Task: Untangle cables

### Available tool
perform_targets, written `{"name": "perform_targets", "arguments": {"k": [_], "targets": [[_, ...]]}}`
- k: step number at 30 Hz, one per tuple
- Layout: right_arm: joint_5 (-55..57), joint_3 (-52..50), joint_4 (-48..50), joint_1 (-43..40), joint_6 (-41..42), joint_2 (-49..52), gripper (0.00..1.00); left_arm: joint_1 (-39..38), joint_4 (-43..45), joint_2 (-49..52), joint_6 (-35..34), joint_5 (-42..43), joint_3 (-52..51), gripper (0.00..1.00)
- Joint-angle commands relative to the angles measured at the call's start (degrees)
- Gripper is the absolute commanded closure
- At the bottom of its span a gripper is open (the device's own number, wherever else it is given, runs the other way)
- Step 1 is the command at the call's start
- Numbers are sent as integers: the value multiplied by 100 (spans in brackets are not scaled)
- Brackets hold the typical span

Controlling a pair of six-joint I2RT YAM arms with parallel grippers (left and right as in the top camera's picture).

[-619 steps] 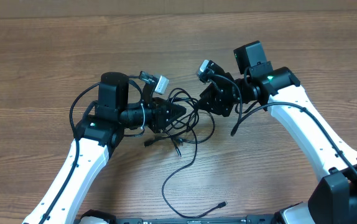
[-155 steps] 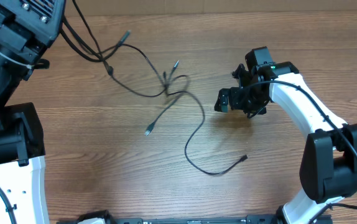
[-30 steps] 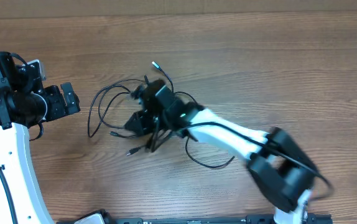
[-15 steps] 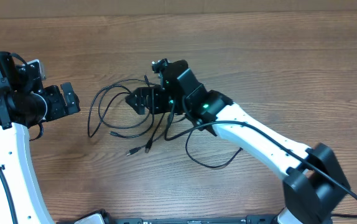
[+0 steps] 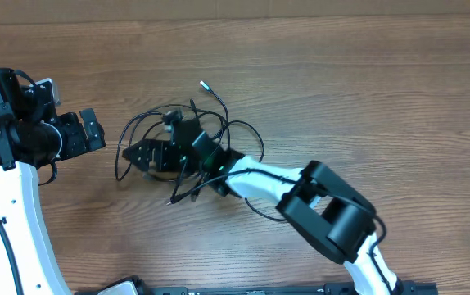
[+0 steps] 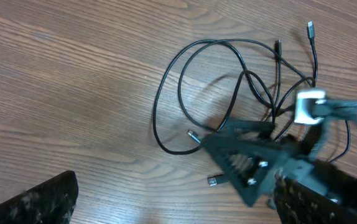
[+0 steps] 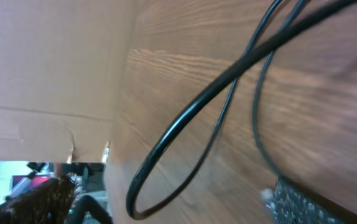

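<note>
The robot's right gripper will next grab one cable by its exposed loop to untangle it from the pile. The plug ends will stay free.
The cables [image 5: 187, 131] lie in a tangled pile of thin black loops left of the table's middle. One silvery plug [image 5: 203, 83] points to the far side. My right gripper [image 5: 139, 154] reaches low over the pile's left part, open. In the right wrist view a cable loop [image 7: 185, 124] lies on the wood between its wide-apart fingers [image 7: 306, 204], ungripped. My left gripper [image 5: 88, 133] hangs open and empty left of the pile. Its wrist view shows the cables [image 6: 228, 74], the right gripper [image 6: 253, 165] over them, and its own fingers [image 6: 38, 200].
Loose plug ends [image 5: 172, 199] lie near the pile's front edge. One cable curve [image 5: 280, 215] runs under the right arm [image 5: 325, 205]. A brown cardboard wall [image 7: 48, 68] rises beyond the table's far edge.
My right gripper swung left and down over the pile, and opened. The cable loops spread out well to the left. The left arm moved left, away from the pile, and its gripper opened.
</note>
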Motion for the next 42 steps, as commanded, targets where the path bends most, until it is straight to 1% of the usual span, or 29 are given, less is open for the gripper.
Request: {"name": "perform_targets", "arguments": {"k": [1, 2, 3, 4, 5, 6, 8, 9, 10, 12, 14, 16, 20, 23, 25, 26, 29, 31, 36, 37, 39, 42], "targets": [[402, 35, 455, 210, 881, 286, 0, 20, 4, 9, 107, 66, 42, 0], [551, 35, 592, 254, 1086, 352, 0, 20, 4, 9, 107, 66, 44, 0], [643, 35, 675, 280, 1185, 382, 3, 20, 4, 9, 107, 66, 42, 0], [743, 35, 754, 304, 1257, 391, 8, 20, 4, 9, 107, 66, 42, 0], [883, 35, 835, 330, 1362, 402, 16, 20, 4, 9, 107, 66, 42, 0], [979, 35, 938, 350, 1394, 402, 20, 20, 4, 9, 109, 66, 42, 0], [1106, 35, 1255, 382, 1392, 404, 22, 20, 4, 9, 107, 66, 42, 1], [1193, 35, 1410, 393, 1392, 404, 28, 20, 4, 9, 107, 66, 42, 0], [1320, 35, 1565, 396, 1392, 404, 40, 20, 4, 9, 107, 66, 42, 0], [1381, 35, 1652, 396, 1392, 404, 54, 20, 4, 9, 107, 66, 44, 0], [1381, 35, 1729, 385, 1392, 404, 71, 20, 4, 9, 107, 66, 42, 0], [1381, 35, 1814, 350, 1392, 404, 96, 20, 4, 9, 107, 66, 44, 0], [1366, 35, 2059, 267, 1366, 404, 96, 20, 4, 9, 107, 66, 42, 0], [1049, 35, 2406, 66, 1250, 402, 96, 20, 4, 9, 109, 66, 42, 0], [695, 35, 2658, -153, 1023, 393, 96, 20, 4, 9, 107, 66, 42, 1], [343, 35, 2736, -413, 883, 345, 96, 20, 4, 9, 107, 66, 44, 0], [-354, 35, 2481, -1012, 868, 149, 96, 20, 4, 9, 107, 66, 44, 0], [-881, 35, 2052, -1486, 660, -140, 96, 20, 4, 9, 107, 66, 42, 0], [-1202, 37, 533, -2153, -214, -997, 96, 20, 4, 9, 109, 66, 42, 0], [-1248, 46, -37, -2354, -605, -1360, 96, 20, 4, 9, 107, 66, 44, 0], [-1248, 46, -782, -2634, -1088, -1932, 96, 20, 4, 9, 107, 66, 42, 0], [-1248, 48, -1615, -3034, -1480, -2809, 96, 20, 4, 9, 107, 66, 42, 0]]}}
